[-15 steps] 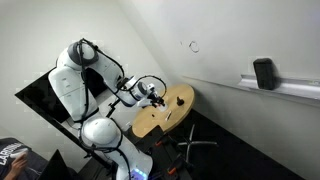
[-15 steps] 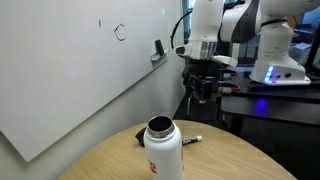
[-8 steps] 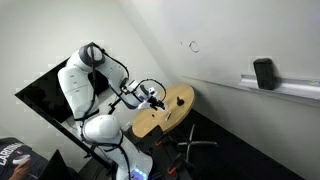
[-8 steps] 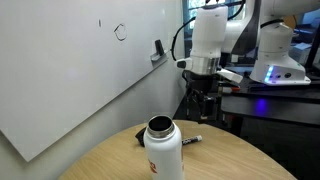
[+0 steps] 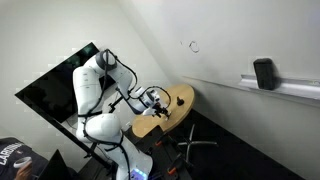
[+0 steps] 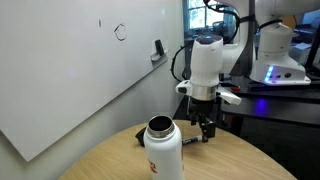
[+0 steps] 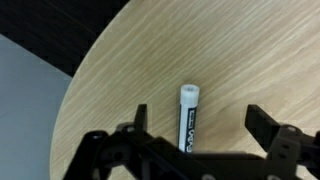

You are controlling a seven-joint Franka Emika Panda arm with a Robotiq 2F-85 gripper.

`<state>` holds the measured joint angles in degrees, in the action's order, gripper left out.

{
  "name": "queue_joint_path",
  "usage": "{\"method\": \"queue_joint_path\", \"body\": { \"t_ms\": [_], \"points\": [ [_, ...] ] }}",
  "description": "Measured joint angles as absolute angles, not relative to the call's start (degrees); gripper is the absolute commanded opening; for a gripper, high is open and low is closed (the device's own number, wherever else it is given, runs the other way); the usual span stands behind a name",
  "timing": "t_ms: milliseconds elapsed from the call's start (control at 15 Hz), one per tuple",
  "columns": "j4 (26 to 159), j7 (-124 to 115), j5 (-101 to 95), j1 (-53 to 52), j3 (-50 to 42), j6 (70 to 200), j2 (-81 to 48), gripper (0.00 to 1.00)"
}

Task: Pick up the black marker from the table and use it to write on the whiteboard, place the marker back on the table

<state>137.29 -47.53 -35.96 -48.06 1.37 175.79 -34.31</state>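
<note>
My fingers are above the black marker: lower first, then close.
The black marker point(image 7: 187, 120), a slim stick with a white barrel and a black label, lies flat on the round wooden table point(image 7: 150, 60). In the wrist view it sits between my gripper's point(image 7: 200, 128) open fingers, closer to the left finger point(image 7: 140, 115). In both exterior views the gripper point(image 6: 205, 132) point(image 5: 157, 101) hangs low over the table point(image 6: 110, 160), just above the marker point(image 6: 191, 140). The whiteboard point(image 6: 70, 75) point(image 5: 230, 40) carries small dark scribbled loops point(image 6: 121, 31). Nothing is held.
A white bottle point(image 6: 162, 152) stands open-topped on the table close to the marker. A dark eraser point(image 5: 264, 73) rests on the whiteboard's grey ledge point(image 5: 295, 89). A black glossy panel point(image 5: 45, 92) lies behind the arm. A chair base point(image 5: 195, 148) sits under the table.
The arm has bent forward and lowered the gripper from well above the table down over the marker. The jaws stayed open; the marker has not moved.
</note>
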Motion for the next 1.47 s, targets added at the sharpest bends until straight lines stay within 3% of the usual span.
{"method": "queue_joint_path", "body": {
  "t_ms": [467, 533, 600, 1200, 1267, 1467],
  "points": [
    [134.59, -31.08, -20.03, -51.0, -0.28, 177.86, -38.55, 1.0],
    [134.41, -28.21, -17.47, -51.05, -0.24, 177.86, -38.83, 0.75],
    [134.3, -25.6, -15.3, -51.0, -0.23, 177.86, -39.06, 0.74],
    [133.95, -14.46, -7.56, -49.71, 0.34, 177.9, -39.58, 0.05],
    [133.92, -13.96, -7.46, -49.52, 0.34, 177.9, -39.54, 0.0],
    [133.85, -13.68, -7.31, -49.25, 0.46, 177.92, -39.5, 0.06]
  ]
}}
